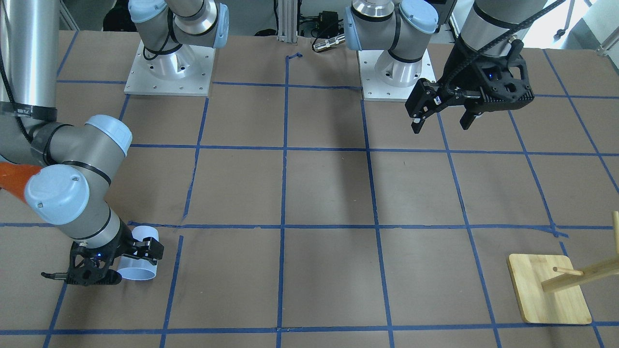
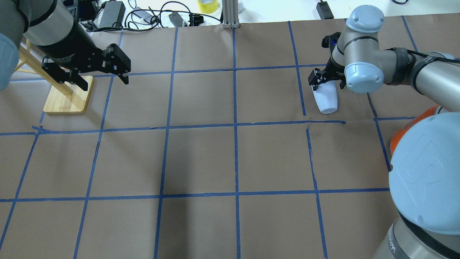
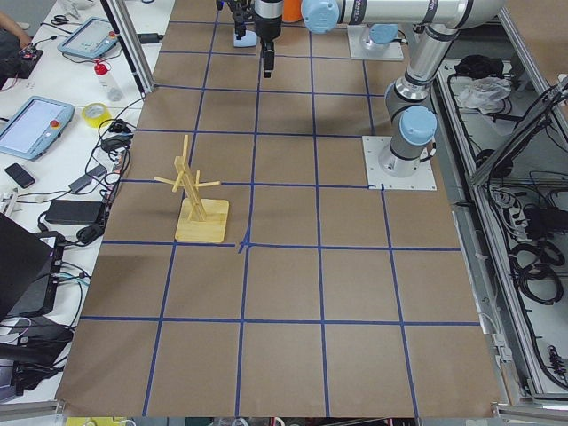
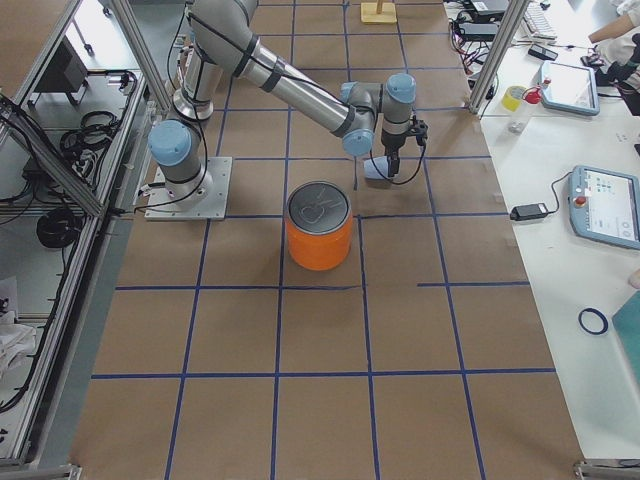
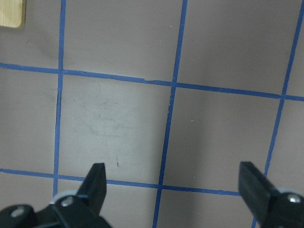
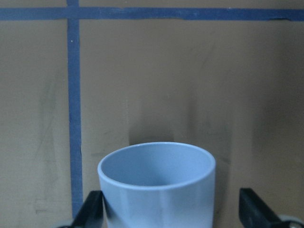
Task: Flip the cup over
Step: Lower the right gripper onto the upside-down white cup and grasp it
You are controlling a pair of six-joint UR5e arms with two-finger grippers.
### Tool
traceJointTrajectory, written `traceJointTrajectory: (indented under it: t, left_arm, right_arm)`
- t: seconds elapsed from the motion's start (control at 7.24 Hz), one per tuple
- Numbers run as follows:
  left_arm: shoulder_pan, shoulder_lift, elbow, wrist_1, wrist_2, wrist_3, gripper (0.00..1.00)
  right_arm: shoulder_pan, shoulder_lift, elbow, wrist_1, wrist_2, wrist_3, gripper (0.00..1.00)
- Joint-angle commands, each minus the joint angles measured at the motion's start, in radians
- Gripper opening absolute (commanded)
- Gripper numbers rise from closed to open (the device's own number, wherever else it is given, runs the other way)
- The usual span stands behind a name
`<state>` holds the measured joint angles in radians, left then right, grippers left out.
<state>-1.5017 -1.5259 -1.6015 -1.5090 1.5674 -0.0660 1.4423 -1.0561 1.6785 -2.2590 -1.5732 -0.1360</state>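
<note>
The pale blue cup has to be flipped over, so my right gripper will next grab it by its outer side.
The cup is a small pale blue tumbler on the brown table at the far right of the overhead view. It looks tipped over rather than upright. My right gripper is open, with its fingers on either side of the cup. In the right wrist view the cup's open mouth faces the camera. The left finger is next to the cup's wall and the right finger stands clear of it. The cup also shows in the front view. My left gripper is open and empty above bare table.
A large orange can with a silver top stands just robot-side of the cup. A wooden peg stand on a square base sits at the far left, beside my left gripper. Blue tape lines divide the table into squares.
</note>
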Motion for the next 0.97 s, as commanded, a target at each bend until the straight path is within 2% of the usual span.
traceJointTrajectory:
  t: [0.0, 0.55, 0.69, 0.83]
  left_arm:
    - [0.003, 0.001, 0.0, -0.003, 0.003, 0.0, 1.0]
    - [0.008, 0.001, 0.0, 0.001, 0.003, 0.0, 1.0]
    - [0.008, 0.003, 0.002, 0.001, 0.003, 0.0, 1.0]
    - [0.006, 0.001, 0.002, -0.003, 0.005, 0.0, 1.0]
  right_arm:
    - [0.0, 0.018, 0.004, -0.004, 0.004, -0.005, 1.0]
    - [0.003, 0.036, 0.004, -0.019, 0.002, 0.001, 1.0]
    - [0.003, 0.036, 0.004, -0.019, 0.005, -0.005, 0.8]
    - [0.003, 0.038, 0.004, -0.016, 0.024, 0.001, 0.56]
